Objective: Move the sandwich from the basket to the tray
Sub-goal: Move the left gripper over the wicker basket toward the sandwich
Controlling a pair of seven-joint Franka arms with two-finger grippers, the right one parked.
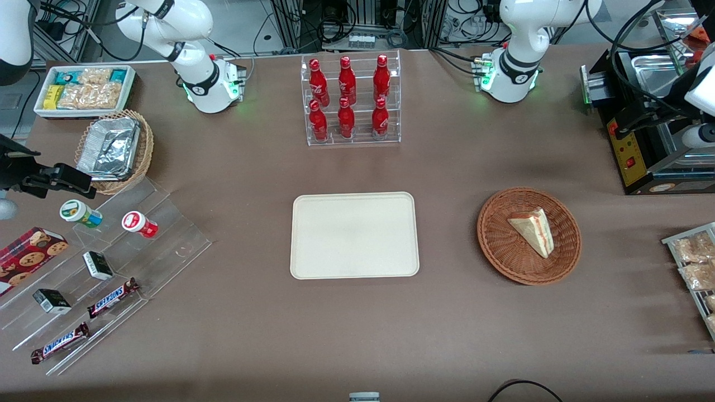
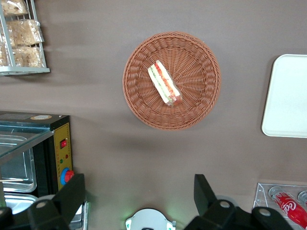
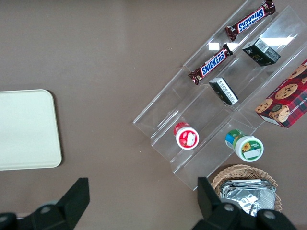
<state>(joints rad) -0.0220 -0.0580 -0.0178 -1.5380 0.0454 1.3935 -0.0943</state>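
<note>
Next, my left gripper needs to take hold of the sandwich point(image 1: 533, 229) by its flat bread sides to place it on the cream-beige tray point(image 1: 354, 234).
The sandwich point(image 1: 533, 229), a pale wedge with red and green filling along its edge, lies in the round reddish-brown basket point(image 1: 492, 245). The cream-beige tray point(image 1: 354, 234) lies flat beside the basket, toward the parked arm's end of the table, with nothing on it. My left gripper point(image 1: 631, 118) hangs high above the table at the working arm's end, roughly above the basket. In the left wrist view the gripper point(image 2: 139, 191) is open and empty, with the sandwich point(image 2: 164, 84), the basket point(image 2: 139, 108) and a corner of the tray point(image 2: 288, 96) far below.
A clear rack of red bottles point(image 1: 351, 100) stands farther from the front camera than the tray. A black and yellow machine point(image 1: 642, 151) and a wire rack of snack packets point(image 1: 695, 268) stand at the working arm's end. A clear stepped stand with snacks point(image 1: 106, 268) lies toward the parked arm's end.
</note>
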